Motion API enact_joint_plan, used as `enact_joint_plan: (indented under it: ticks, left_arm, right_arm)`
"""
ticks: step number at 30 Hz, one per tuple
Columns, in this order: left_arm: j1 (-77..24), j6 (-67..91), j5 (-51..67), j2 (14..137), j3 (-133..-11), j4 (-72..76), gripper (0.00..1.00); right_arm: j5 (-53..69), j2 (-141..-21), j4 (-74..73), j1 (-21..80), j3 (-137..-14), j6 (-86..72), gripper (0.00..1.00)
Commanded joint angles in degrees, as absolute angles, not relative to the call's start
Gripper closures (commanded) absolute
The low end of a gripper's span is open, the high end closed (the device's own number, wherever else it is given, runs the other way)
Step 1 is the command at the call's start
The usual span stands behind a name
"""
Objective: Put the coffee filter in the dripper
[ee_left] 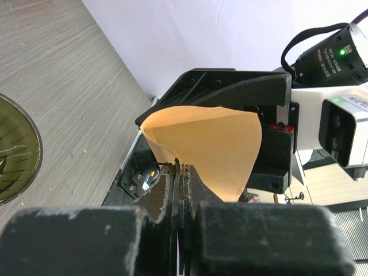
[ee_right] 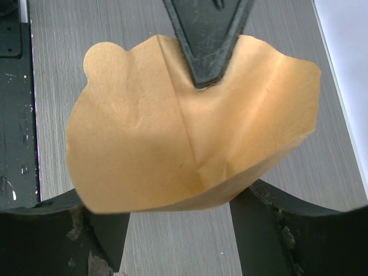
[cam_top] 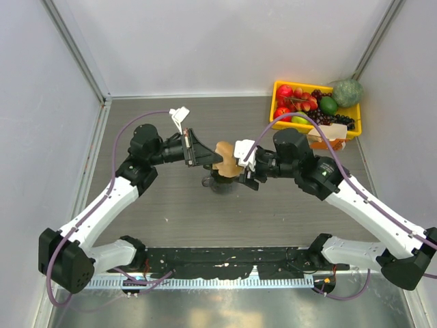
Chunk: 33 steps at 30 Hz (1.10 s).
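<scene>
Tabletop separates the coffee filter's edge (ee_left: 145, 136) from the dripper's olive rim (ee_left: 39, 145), so it is too early to release. My left gripper brings the filter down inside the dripper first.
The tan paper coffee filter (cam_top: 225, 156) hangs in the air between my two grippers, partly opened into a cone. My left gripper (cam_top: 202, 154) is shut on its edge; in the left wrist view the closed fingertips (ee_left: 179, 172) pinch the filter (ee_left: 207, 146). My right gripper (cam_top: 243, 168) is open, its fingers (ee_right: 98, 230) spread on either side of the filter's (ee_right: 190, 132) lower edge. The dark dripper (cam_top: 220, 183) sits on a glass server just below the filter, mostly hidden by it. Its olive rim shows at the left edge of the left wrist view (ee_left: 17, 149).
A yellow tray (cam_top: 355, 113) of fruit stands at the back right, with a green round vegetable (cam_top: 347, 92) beside it. White walls close in the left, back and right sides. A black base rail (cam_top: 225, 260) runs along the near edge.
</scene>
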<state>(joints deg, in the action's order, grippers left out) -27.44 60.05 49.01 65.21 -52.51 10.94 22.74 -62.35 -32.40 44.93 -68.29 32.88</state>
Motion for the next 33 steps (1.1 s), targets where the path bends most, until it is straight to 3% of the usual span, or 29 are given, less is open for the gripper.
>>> enact_joint_plan:
  ticks: [1, 8, 10, 14, 19, 33]
  left_arm:
    - [-26.98, 59.86, 48.6, 64.78, -55.46, 13.9, 1.0]
    - [-26.72, 36.43, 44.14, 62.23, -62.92, -10.94, 1.0]
    - [-26.72, 29.39, 41.59, 62.57, -66.52, -18.77, 1.0]
    - [-26.72, 19.53, 37.81, 66.26, -76.88, -36.6, 1.0]
    - [-26.72, 12.22, 32.97, 71.71, -84.71, -47.09, 1.0]
    - [-27.42, 10.46, 30.67, 85.6, -92.2, -53.35, 1.0]
  right_arm:
    - [21.63, -62.49, -30.41, 46.05, -69.78, 33.67, 0.28]
    - [18.54, -58.9, -30.85, 42.11, -71.1, 31.55, 0.04]
    - [19.42, -57.58, -32.42, 40.88, -71.37, 31.64, 0.01]
    - [22.06, -54.85, -35.32, 38.68, -72.07, 30.94, 0.04]
    - [19.95, -53.17, -36.47, 36.13, -73.56, 29.45, 0.05]
    - [24.07, -60.46, -32.35, 30.41, -76.11, 16.61, 0.05]
